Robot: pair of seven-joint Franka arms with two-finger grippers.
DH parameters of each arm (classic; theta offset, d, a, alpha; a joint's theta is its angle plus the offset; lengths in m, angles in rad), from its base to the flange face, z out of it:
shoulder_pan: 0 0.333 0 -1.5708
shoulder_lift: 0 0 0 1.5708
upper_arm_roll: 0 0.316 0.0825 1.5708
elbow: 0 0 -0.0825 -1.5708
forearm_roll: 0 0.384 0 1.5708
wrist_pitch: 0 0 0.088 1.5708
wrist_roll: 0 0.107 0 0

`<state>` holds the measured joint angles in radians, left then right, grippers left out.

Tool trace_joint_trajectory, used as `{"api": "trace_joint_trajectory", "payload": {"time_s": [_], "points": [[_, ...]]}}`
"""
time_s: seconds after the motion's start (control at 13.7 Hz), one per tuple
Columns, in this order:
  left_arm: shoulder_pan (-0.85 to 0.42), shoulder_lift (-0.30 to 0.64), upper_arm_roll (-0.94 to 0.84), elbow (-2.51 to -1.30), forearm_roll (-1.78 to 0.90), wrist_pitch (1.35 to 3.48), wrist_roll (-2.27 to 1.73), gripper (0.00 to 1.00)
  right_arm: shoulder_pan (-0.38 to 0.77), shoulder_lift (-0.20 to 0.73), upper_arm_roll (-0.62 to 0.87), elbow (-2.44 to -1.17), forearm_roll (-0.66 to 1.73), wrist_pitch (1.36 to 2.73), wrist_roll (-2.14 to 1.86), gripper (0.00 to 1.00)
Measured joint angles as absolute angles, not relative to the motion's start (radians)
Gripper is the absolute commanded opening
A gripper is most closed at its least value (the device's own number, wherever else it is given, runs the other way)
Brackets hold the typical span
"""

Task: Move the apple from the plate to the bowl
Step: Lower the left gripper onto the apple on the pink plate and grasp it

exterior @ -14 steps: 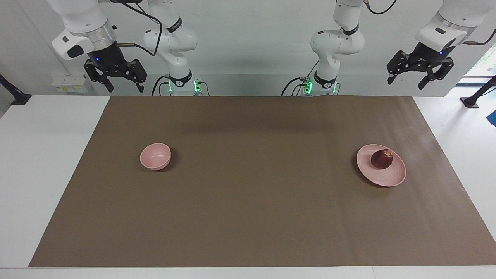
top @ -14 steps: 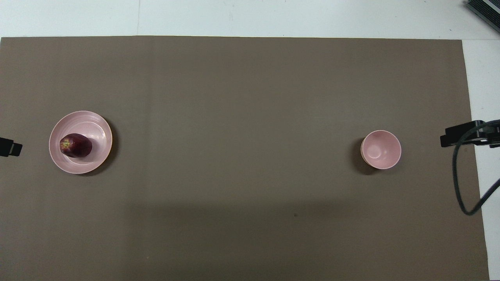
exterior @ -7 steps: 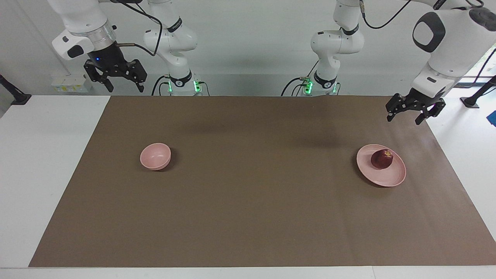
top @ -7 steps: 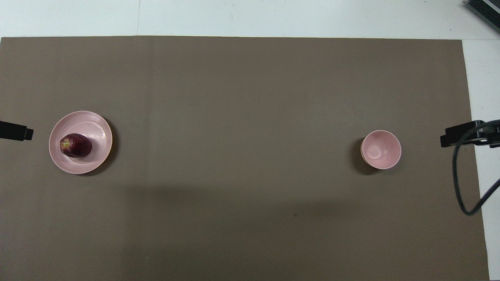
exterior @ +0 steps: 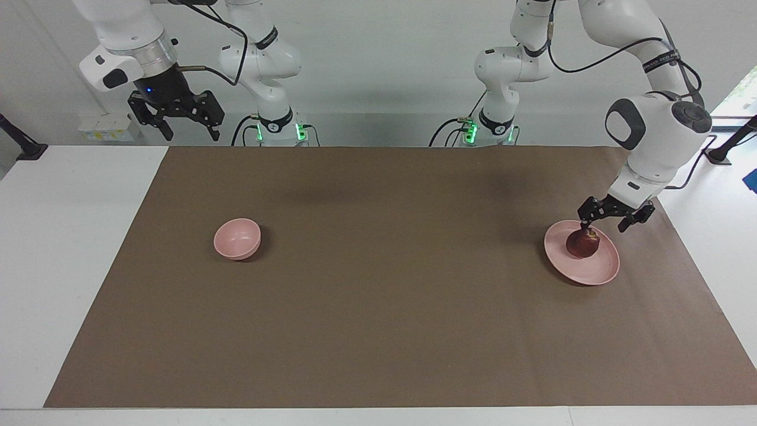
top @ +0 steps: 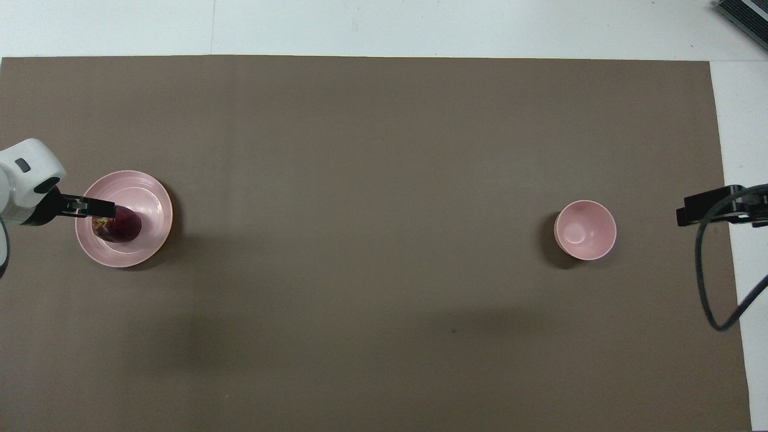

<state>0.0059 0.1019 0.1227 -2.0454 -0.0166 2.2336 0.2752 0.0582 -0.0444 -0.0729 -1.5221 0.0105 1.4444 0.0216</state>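
Observation:
The dark red onion (top: 125,227) needs to go from the plate to the bowl (top: 585,230), so my left gripper needs to grip it by its rounded sides next.
The dark red onion (exterior: 584,244) (top: 125,227) lies on the wide pink plate (exterior: 591,273) (top: 144,197) toward the left arm's end of the table. My left gripper (exterior: 603,225) (top: 104,209) hangs open just above the plate's outer rim, on the side away from the table's middle. One fingertip is close over the onion's top, and nothing is between the fingers. The small deep pink bowl (exterior: 237,238) (top: 585,230) stands empty toward the right arm's end. My right gripper (exterior: 190,132) (top: 699,211) waits open, high over the mat's side edge at that end.
A brown mat (exterior: 378,319) covers most of the white table (exterior: 65,248); plate and bowl both stand on it, far apart. A black cable (top: 707,294) hangs from the right arm. A dark object (top: 744,15) sits at a table corner far from the robots.
My left arm has swung down and in from high beside the table to just above the plate and onion, still open. The right arm, onion, plate and bowl have not moved.

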Motion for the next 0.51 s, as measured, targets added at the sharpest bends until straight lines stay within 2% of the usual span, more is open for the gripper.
{"api": "trace_joint_trajectory", "payload": {"time_s": [0.51], "points": [[0.018, 0.138, 0.12, -2.111, -0.109, 2.303, 0.364, 1.0, 0.058, -0.044, -0.073, -1.522, 0.011, 1.425, 0.022, 1.0]]}}
